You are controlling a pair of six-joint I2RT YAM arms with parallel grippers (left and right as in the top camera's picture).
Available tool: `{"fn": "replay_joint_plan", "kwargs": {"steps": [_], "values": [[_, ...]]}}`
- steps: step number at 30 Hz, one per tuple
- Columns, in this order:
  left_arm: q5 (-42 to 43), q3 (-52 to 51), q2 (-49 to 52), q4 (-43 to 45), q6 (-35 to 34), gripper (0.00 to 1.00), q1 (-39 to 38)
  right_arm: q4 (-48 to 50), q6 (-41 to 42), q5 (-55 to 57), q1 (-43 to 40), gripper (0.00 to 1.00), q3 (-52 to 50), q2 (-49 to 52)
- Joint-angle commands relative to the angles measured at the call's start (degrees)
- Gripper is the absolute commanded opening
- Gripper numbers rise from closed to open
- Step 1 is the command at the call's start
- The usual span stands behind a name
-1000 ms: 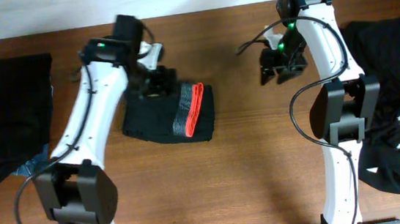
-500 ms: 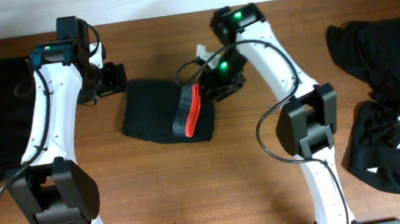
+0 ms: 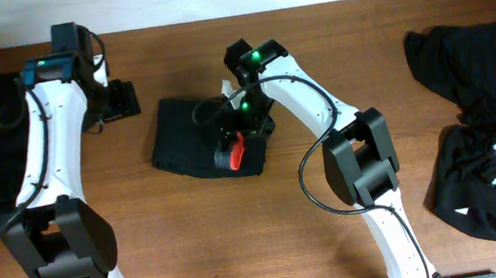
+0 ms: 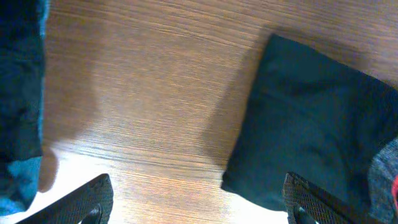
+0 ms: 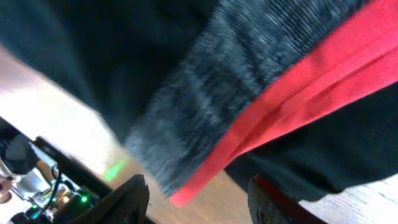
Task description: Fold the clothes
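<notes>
The robot's right gripper will next grab the folded black trousers by the red-edged grey waistband (image 3: 235, 153). Then the robot can slide the trousers aside, still folded.
The clothes in play are black trousers (image 3: 194, 142), folded into a small rectangle at mid-table, with the red-edged grey waistband (image 3: 235, 153) on their right end. My right gripper (image 3: 240, 127) hovers low over that waistband. In the right wrist view its jaws (image 5: 199, 208) stand apart, and the red edge (image 5: 292, 99) and grey band (image 5: 242, 81) reach into the gap, unpinched. My left gripper (image 3: 122, 100) is open, left of the fold and apart from it. Its fingertips (image 4: 90, 198) frame bare wood, with the trousers' corner (image 4: 311, 124) to the right.
A heap of black clothes (image 3: 1, 135) lies at the table's left edge, showing as dark blue-black fabric (image 4: 18, 93) in the left wrist view. Another loose black pile with small white logos (image 3: 492, 161) covers the right side. The far edge of the table runs along the top.
My right arm has swung from the right side to above the trousers' waistband. My left gripper has drawn back leftward off the fold. The folded trousers have stayed put.
</notes>
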Motion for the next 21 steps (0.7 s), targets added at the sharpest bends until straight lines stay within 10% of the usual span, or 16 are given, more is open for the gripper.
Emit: {"fn": "replay_joint_plan", "kwargs": {"steps": [1,18,21], "values": [[-0.8,1.2,0.5,0.1,-0.5,0.87,1.5,0.7,1.7,-0.8,0.0,0.56,-1.8,0.9],[-0.8,1.2,0.5,-0.1,-0.5,0.87,1.5,10.6,9.2,-0.7,0.0,0.56,-6.7,0.9],[-0.8,1.2,0.5,-0.1,-0.5,0.87,1.5,12.7,9.2,-0.8,0.0,0.35,-6.8,0.9]]}}
